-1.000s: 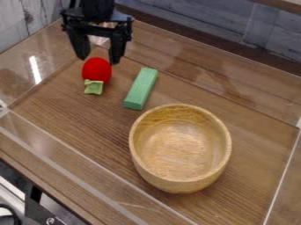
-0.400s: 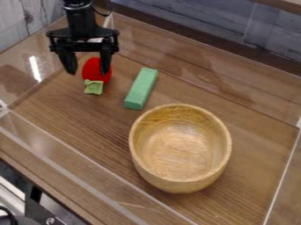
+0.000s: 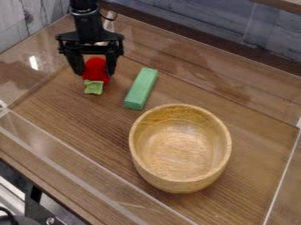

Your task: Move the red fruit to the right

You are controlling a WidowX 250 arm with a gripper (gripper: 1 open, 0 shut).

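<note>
I will next grab the red fruit with my gripper by its red body [image 3: 95,67] to move it, and its light green cap will stay free.
The red fruit [image 3: 94,71], a small toy strawberry with a light green cap at its near end, lies on the wooden table at the left. My black gripper [image 3: 91,64] hangs straight down over it, open, with one finger on each side of the fruit. The fingers partly cover the fruit's top. Whether the fingers touch it I cannot tell.
A long green block [image 3: 141,88] lies just right of the fruit. A large wooden bowl [image 3: 179,147] stands in the near right part of the table. Clear plastic walls [image 3: 30,53] edge the table at left and front.
The gripper has come down and toward the camera over the red fruit, so its open fingers now straddle it. The fruit, block and bowl have stayed put.
</note>
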